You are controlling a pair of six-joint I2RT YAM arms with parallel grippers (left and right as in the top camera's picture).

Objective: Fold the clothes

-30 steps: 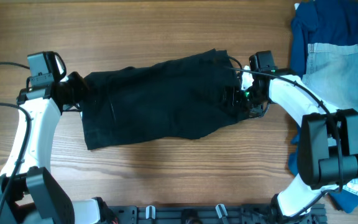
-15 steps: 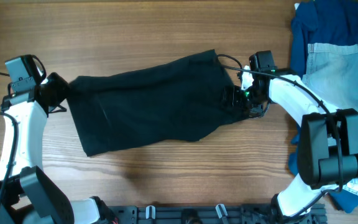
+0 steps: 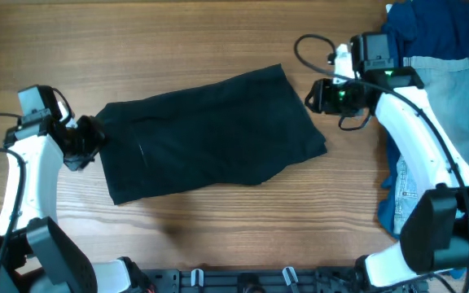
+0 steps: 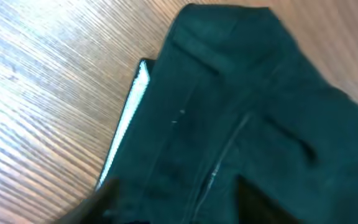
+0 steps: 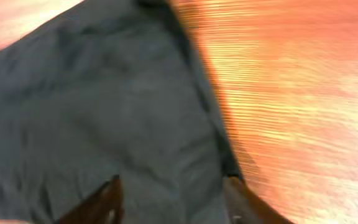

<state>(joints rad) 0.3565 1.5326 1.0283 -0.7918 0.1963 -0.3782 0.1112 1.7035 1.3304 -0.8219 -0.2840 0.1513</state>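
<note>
I should next grab the black garment (image 3: 210, 134) with my left gripper by its near short end's edge, to fold that end across onto the rest.
A black garment (image 3: 210, 134) lies spread flat across the middle of the table, its long side running left to right. My left gripper (image 3: 93, 140) sits at the garment's left edge; in the left wrist view its gripper (image 4: 182, 200) is open, with the dark cloth (image 4: 229, 106) lying under the spread fingers and a pale strip (image 4: 127, 118) along the hem. My right gripper (image 3: 316, 96) hovers just off the garment's upper right corner. In the right wrist view that gripper (image 5: 174, 200) is open above the cloth (image 5: 104, 106), holding nothing.
A heap of blue and pale denim clothes (image 3: 442, 73) fills the right end of the table, partly under the right arm. Bare wood (image 3: 177, 41) surrounds the black garment. The arm bases stand at the table's front edge (image 3: 243, 281).
The left gripper pulled the garment's left edge outward, then let go and opened. The right arm rose and moved up and right, off the garment's right edge. The garment now lies flatter.
</note>
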